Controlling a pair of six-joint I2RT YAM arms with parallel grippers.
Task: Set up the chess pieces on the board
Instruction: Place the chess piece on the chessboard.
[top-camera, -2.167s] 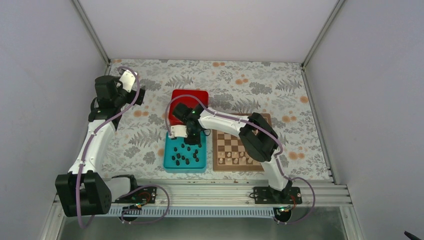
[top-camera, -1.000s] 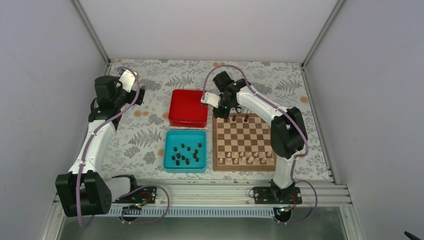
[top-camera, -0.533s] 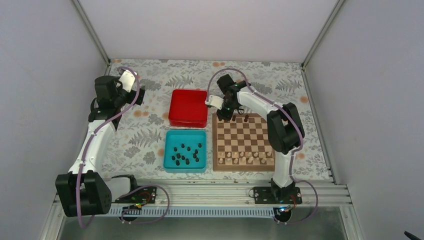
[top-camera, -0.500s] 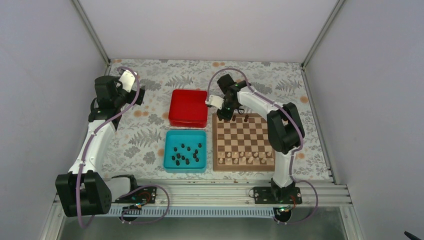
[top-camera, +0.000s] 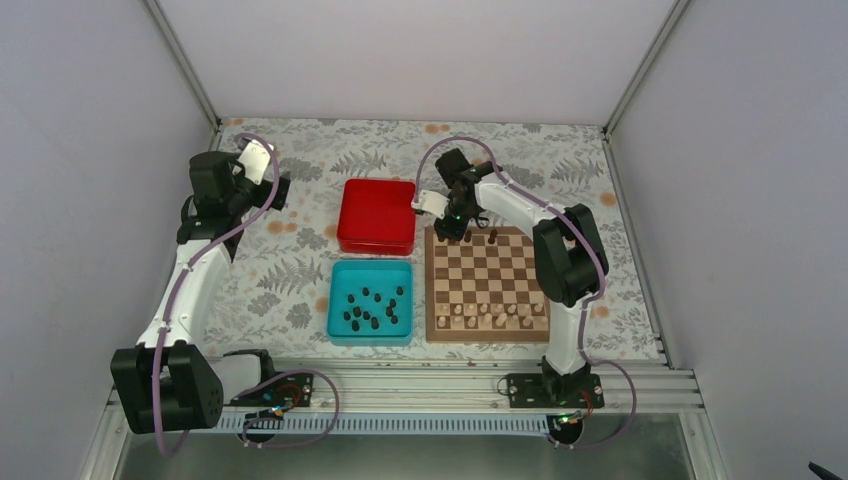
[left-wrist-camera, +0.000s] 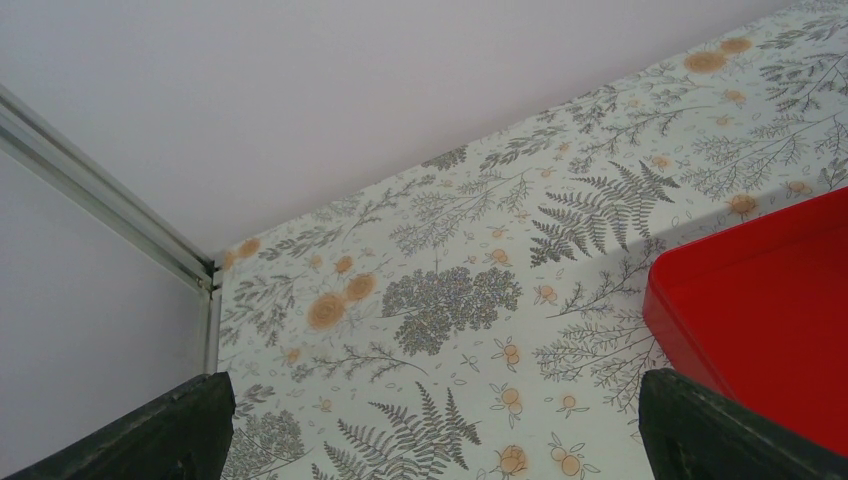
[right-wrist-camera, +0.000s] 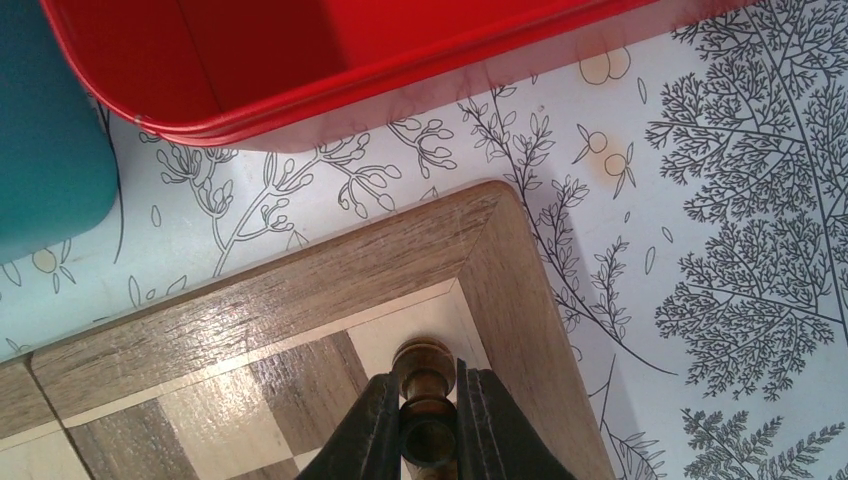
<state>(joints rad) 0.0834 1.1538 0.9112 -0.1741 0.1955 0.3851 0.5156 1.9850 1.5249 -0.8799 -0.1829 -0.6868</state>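
Note:
The dark piece's base (right-wrist-camera: 423, 358) sits flat inside the light corner square (right-wrist-camera: 405, 325) and the dark piece would stay standing, so it is time for my right gripper to open now.
The board (top-camera: 487, 285) lies right of centre, with pale pieces along its near rows. My right gripper (top-camera: 452, 232) is at the board's far left corner, shut on a dark chess piece. In the right wrist view the piece (right-wrist-camera: 424, 362) stands upright between the fingers (right-wrist-camera: 372, 430), its base over the light corner square of the board (right-wrist-camera: 300, 290). Another dark piece (top-camera: 491, 237) stands on the far row. Several dark pieces (top-camera: 370, 308) lie in the teal tray. My left gripper (top-camera: 280, 190) is open and empty at the far left; its fingertips (left-wrist-camera: 190, 420) frame only tablecloth.
A red box (top-camera: 377, 215) sits left of the board's far corner, also in the right wrist view (right-wrist-camera: 300, 50) and the left wrist view (left-wrist-camera: 770, 300). The teal tray (top-camera: 336, 290) sits in front of it. White walls enclose the floral table.
My right arm has gone from the teal tray to the board's far left corner with a dark piece. In the last half second it has barely moved. The left arm is still.

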